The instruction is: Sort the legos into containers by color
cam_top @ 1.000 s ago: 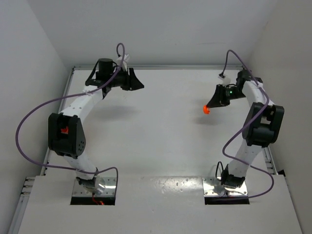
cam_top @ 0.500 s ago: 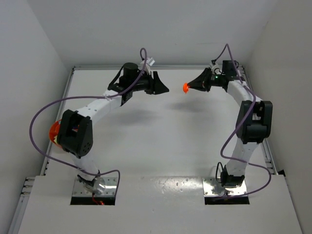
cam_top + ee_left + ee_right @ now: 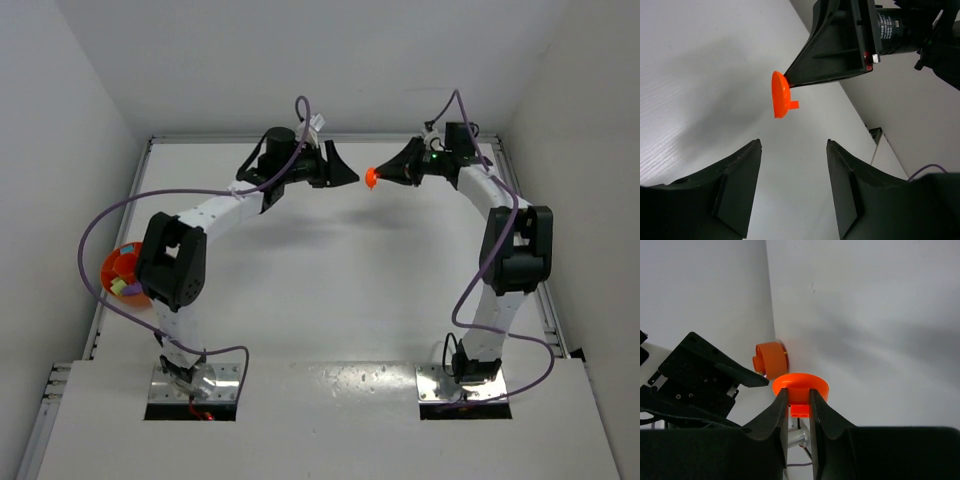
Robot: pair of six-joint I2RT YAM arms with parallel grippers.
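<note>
The round orange lego should go to the orange container [image 3: 112, 265], so my left gripper should next grab it by its disc's free rim [image 3: 371, 180] to carry it there.
My right gripper [image 3: 380, 175] is shut on a small round orange lego [image 3: 370, 178], held in the air over the back middle of the table. In the right wrist view the fingers pinch the lego's stub [image 3: 800, 410] under its flared disc [image 3: 800, 382]. My left gripper [image 3: 352, 178] faces it from the left, open and holding nothing, its tips a short gap from the lego. The left wrist view shows the lego [image 3: 780, 94] beyond the left gripper [image 3: 793, 144]. The orange container [image 3: 112, 265] sits at the table's left edge with small lime and purple legos [image 3: 124, 288] inside.
White walls close the table at the back and sides. The left arm's upper link [image 3: 172, 265] stands right beside the container. Purple cables loop off both arms. In the right wrist view the container [image 3: 769, 360] shows small, behind the left gripper's finger.
Both arms swung toward the back middle and now face each other closely. The left jaws have spread wider. The left arm shifted right, uncovering the orange container.
</note>
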